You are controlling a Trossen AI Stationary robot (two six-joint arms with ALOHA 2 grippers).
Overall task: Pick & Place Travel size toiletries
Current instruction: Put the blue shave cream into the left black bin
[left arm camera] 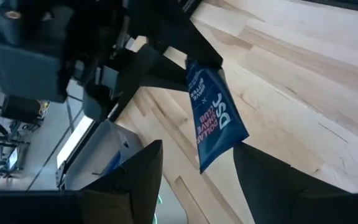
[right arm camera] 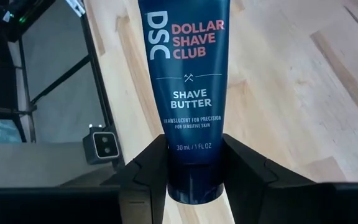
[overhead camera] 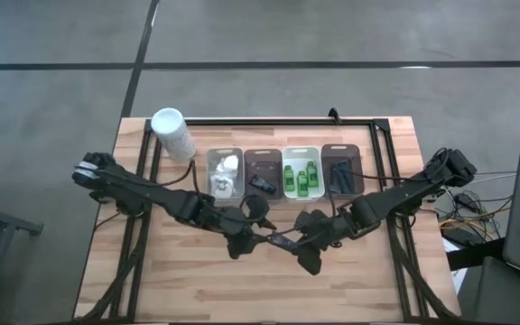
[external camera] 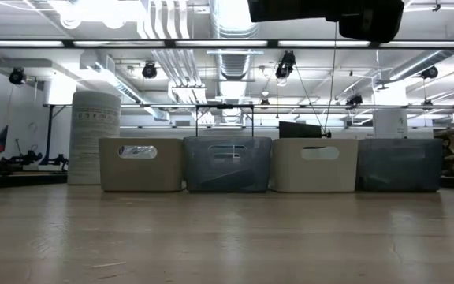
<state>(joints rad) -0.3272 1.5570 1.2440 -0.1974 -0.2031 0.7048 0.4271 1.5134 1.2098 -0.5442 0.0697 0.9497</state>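
Observation:
The left gripper grabs the tube by its flat crimped end next, since my right gripper's fingers cover the tube's narrow end.
A dark blue tube printed "Dollar Shave Club Shave Butter" hangs in the air over the table's middle, between both arms; in the high view the tube is a small dark bar. My right gripper is shut on it. My left gripper is open, its fingers standing on either side of the tube's flat crimped end, and I see no touch. Green bottles, white puffs and dark sticks lie in the trays. My right gripper pinches the tube between its two fingers at its cap end, just under the "30 mL" print. It comes slanting down from the table's right, fingers pinching the tube's cap end. The tube is lifted clear, its crimped end pointing toward the left gripper.
Four grey and brown trays stand in a row at the table's far side, with a tall white cylinder left of them. Bare wood lies on the near side below the arms. A black frame edges the table.

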